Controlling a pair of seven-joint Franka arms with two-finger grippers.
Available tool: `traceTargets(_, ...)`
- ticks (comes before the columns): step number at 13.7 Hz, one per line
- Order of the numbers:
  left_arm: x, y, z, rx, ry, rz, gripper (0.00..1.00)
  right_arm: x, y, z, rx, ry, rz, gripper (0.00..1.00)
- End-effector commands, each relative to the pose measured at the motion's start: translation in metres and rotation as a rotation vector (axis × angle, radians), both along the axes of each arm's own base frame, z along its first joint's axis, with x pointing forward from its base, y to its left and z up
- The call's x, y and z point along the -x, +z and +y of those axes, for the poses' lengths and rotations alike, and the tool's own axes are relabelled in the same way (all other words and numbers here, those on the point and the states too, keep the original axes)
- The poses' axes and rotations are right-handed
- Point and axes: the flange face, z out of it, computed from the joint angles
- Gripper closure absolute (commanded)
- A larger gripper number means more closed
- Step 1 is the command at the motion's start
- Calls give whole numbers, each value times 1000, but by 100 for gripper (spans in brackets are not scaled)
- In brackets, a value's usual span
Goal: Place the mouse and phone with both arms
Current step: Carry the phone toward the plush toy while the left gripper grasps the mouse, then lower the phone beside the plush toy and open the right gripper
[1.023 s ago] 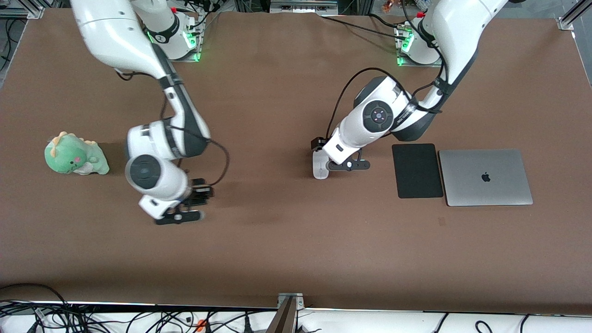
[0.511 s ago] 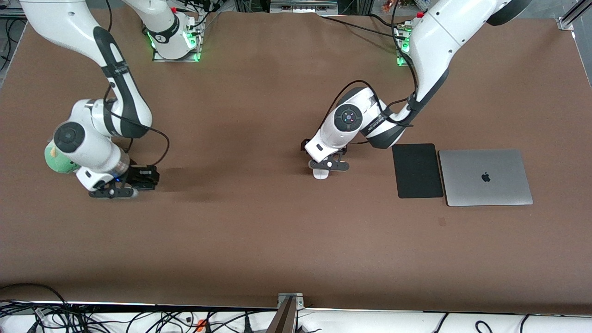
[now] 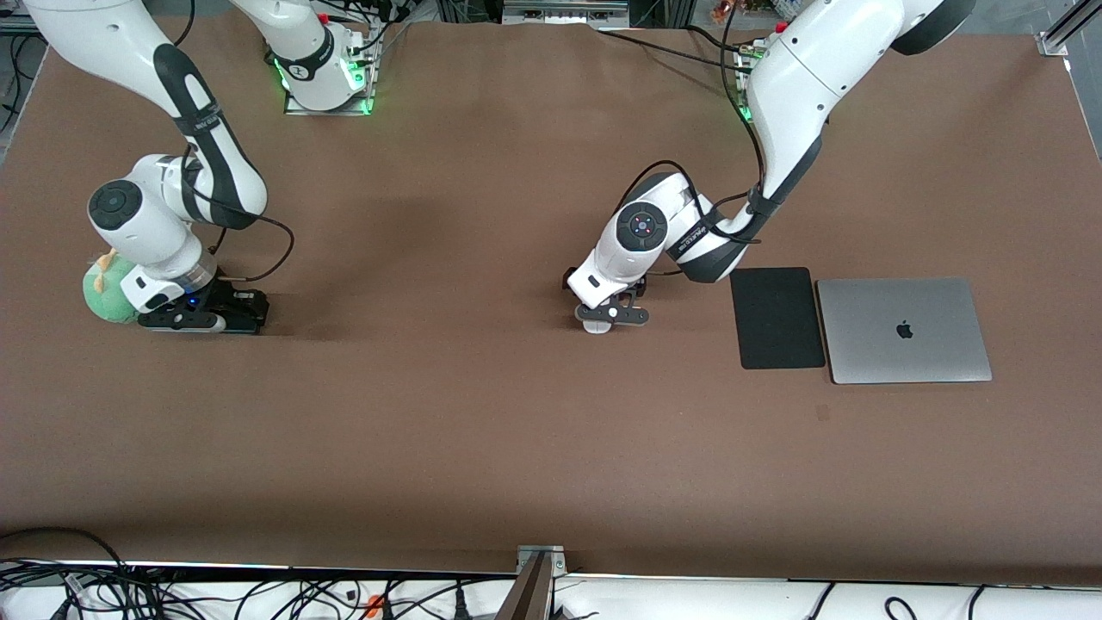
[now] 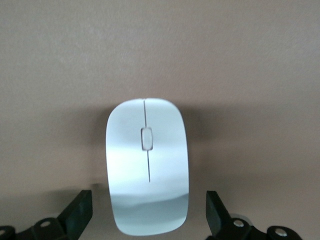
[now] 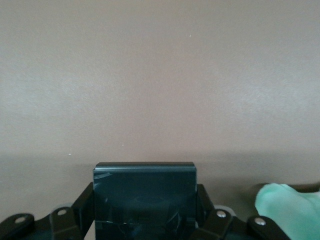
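Observation:
The white mouse needs to go on the black mat. My left gripper should next grab it by its long sides behind the scroll wheel (image 4: 184,201).
The white mouse (image 4: 147,175) lies on the brown table near the middle; in the front view only its edge (image 3: 596,331) shows under the hand. My left gripper (image 3: 609,315) is low over it, open, with one black finger (image 4: 80,215) on each side of the mouse and a gap on both sides; its midpoint in the left wrist view (image 4: 149,219) lies over the mouse's end. My right gripper (image 3: 219,313) is shut on the black phone (image 3: 250,308), low over the table beside a green plush toy. In the right wrist view the phone (image 5: 145,192) sits between the fingers (image 5: 85,205).
A green plush toy (image 3: 105,293) sits at the right arm's end, touching or nearly touching the right hand; it also shows in the right wrist view (image 5: 287,205). A flat black mat (image 3: 777,317) and a closed silver laptop (image 3: 904,330) lie side by side toward the left arm's end.
My right arm has carried the phone toward the right arm's end of the table, to beside the plush toy. My left gripper has shifted over the mouse, which is now mostly covered.

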Motion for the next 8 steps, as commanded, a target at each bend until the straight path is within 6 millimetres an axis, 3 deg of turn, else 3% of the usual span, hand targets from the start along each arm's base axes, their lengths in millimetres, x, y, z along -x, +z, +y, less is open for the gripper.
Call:
traceTargets(1, -15, -1, -9, 7, 9, -33, 5, 2, -17, 0, -2, 10, -15, 56)
traceTargets(4, -23, -2, -5, 7, 22, -39, 15, 3, -22, 0, 3, 39, -2, 54)
traceTargets(5, -23, -2, -5, 7, 22, -39, 17, 4, -23, 1, 4, 45, 1, 43)
traceTargets(6, -23, -2, -5, 7, 22, -39, 16, 4, -25, 1, 4, 45, 4, 7)
traceTargets(7, -24, -4, -5, 6, 23, -38, 16, 4, -24, 1, 4, 45, 4, 0)
traceTargets(8, -24, -5, -3, 2, 24, -38, 16, 2, -22, 1, 4, 48, 3, 0)
